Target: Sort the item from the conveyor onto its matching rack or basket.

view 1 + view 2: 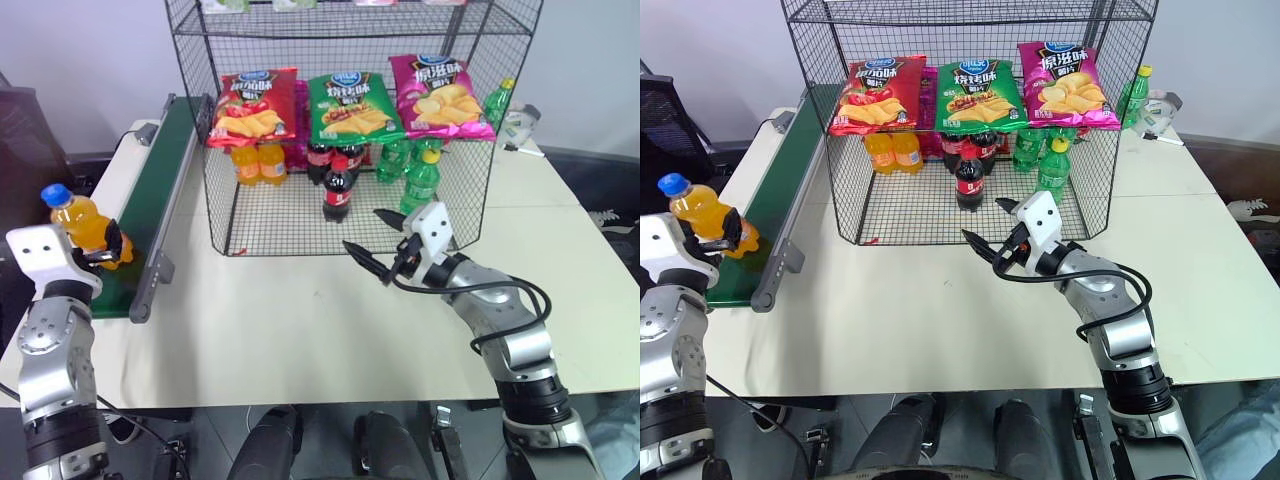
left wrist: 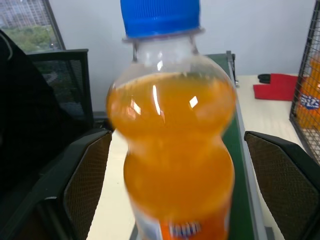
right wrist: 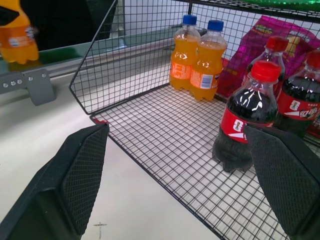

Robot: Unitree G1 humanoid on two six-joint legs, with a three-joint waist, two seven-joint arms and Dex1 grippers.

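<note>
My fingers are on both sides of the orange soda bottle's middle, so my left gripper should close now. Closing now would catch the bottle.
The item, a small orange soda bottle with a blue cap, stands at the near end of the dark green conveyor. My left gripper is open around the bottle's lower half. In the left wrist view its fingers flank the bottle with a gap on each side. My right gripper hangs open and empty over the table, just in front of the black wire rack. Two matching orange soda bottles stand at the back left of the rack's bottom tier.
Cola bottles and green soda bottles share the bottom tier. Three chip bags lie on the tier above. A green bottle and a white object sit on the table behind the rack's right side. A red cloth lies by the conveyor's far end.
</note>
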